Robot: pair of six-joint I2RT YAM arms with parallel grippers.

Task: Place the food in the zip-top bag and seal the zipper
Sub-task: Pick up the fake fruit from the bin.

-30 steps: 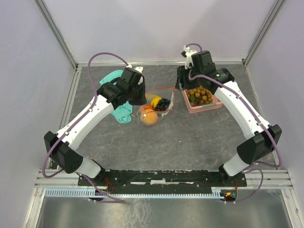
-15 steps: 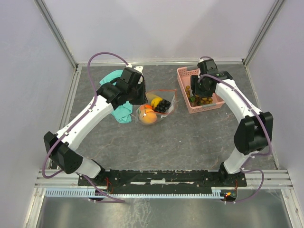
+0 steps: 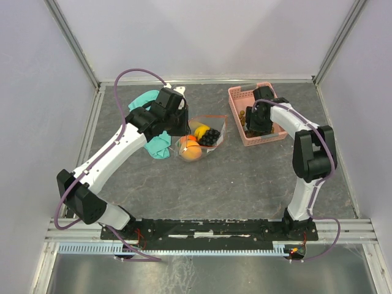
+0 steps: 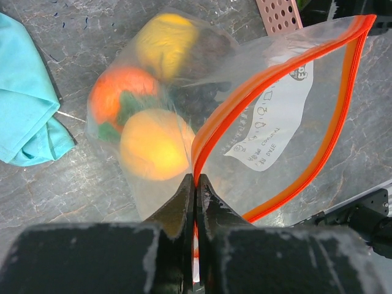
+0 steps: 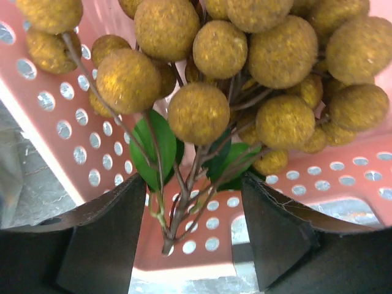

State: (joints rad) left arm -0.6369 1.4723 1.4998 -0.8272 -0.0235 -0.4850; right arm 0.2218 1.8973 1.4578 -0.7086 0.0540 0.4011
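The fingers of my right gripper stop short in the right wrist view, so it isn't time to close on the stem yet. The gripper should first lower about 2 cm toward the fork beneath the berries.
The clear zip-top bag (image 4: 275,122) lies on the table with its mouth held apart. My left gripper (image 4: 196,184) is shut on one end of the red-orange zipper (image 4: 257,86). Inside the bag lie a yellow lemon (image 4: 162,37), two orange round fruits (image 4: 153,144) and a dark grape bunch (image 3: 211,136). The brownish-tan berry cluster (image 5: 208,110) sits in the pink basket (image 5: 61,122). My right gripper (image 5: 195,202) is open, reaching down into the basket, and its fingers stand on either side of the cluster's stem without touching it. In the top view the right gripper (image 3: 257,119) hides most of the cluster.
A teal cloth (image 3: 144,101) lies bunched at the back left, partly under my left arm, and also shows beside the bag as the cloth (image 4: 24,116). The pink basket (image 3: 239,95) stands at the back right near the rear wall. Metal frame rails run along the table's edges.
My right arm has swung from the basket's left side to over it and down into it, its jaws spreading wider round the berry stem. The left gripper and bag have stayed put.
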